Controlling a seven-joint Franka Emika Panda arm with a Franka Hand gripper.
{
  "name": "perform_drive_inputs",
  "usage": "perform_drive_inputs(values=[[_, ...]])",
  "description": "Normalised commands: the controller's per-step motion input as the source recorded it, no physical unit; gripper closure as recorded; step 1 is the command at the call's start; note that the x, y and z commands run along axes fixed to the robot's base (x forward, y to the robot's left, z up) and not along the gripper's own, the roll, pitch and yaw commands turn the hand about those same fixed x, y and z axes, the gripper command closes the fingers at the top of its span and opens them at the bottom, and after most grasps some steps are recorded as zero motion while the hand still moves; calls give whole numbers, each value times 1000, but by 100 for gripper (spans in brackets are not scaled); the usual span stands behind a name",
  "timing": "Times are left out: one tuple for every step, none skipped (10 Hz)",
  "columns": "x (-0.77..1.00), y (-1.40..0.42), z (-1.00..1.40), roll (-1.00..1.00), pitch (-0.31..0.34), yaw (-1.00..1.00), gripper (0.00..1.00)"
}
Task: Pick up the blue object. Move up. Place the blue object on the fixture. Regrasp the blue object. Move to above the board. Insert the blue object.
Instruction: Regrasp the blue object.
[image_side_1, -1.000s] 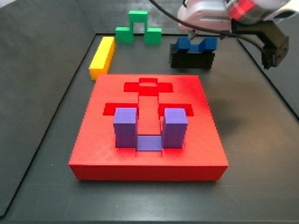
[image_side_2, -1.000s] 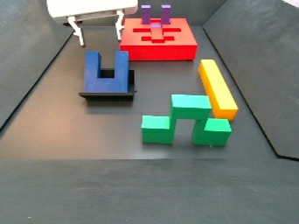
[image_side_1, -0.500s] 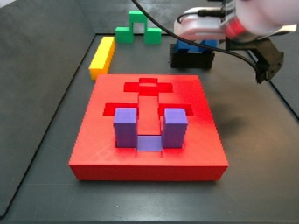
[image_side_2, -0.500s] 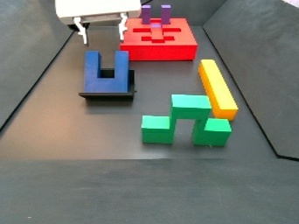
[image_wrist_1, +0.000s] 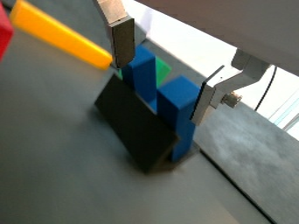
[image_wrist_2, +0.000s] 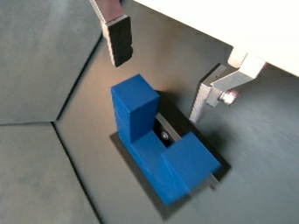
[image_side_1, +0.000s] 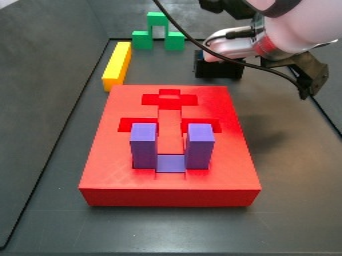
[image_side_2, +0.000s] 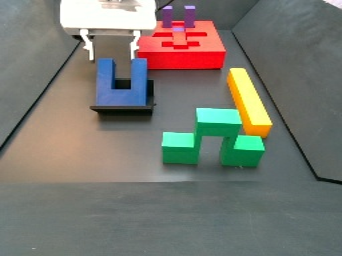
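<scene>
The blue object has to be lifted to go into the board. My gripper should grab it by one upright peg (image_wrist_1: 177, 101) next.
The blue object (image_side_2: 120, 79) lies in the dark fixture (image_side_2: 124, 104), its two prongs pointing straight up. My gripper (image_side_2: 111, 46) is open just above the prong ends, one finger on each side, touching nothing. In both wrist views the fingers (image_wrist_1: 122, 39) (image_wrist_2: 119, 39) stand apart with the blue object (image_wrist_1: 158, 87) (image_wrist_2: 146, 122) between and below them on the fixture (image_wrist_1: 138, 133). In a side view my arm hides the blue object, and only the fixture (image_side_1: 221, 69) shows behind the board (image_side_1: 167, 175).
A purple U-shaped block (image_side_1: 171, 146) sits in the board. A yellow bar (image_side_2: 249, 100) and green blocks (image_side_2: 211, 136) lie beside the fixture. Dark walls close in the floor. A cable hangs from my arm (image_side_1: 287, 30).
My gripper has come down and moved in over the fixture, so its open fingers now flank the blue object's prong ends. The blue object has not moved.
</scene>
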Motion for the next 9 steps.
perform_drive_inputs(values=[[620,151,-200,-231,-409,94,0],[574,140,-177,-223,-326,66,0],[420,174,-14,-294,-20,0,0],[169,277,0,-257,0,0,0],[123,317,0,0,277,0,0],[143,223,0,94,411,0,0],[114,43,143,0,457,11,0],[109,0,220,0,474,0,0],[91,9,257,0,480,0,0]])
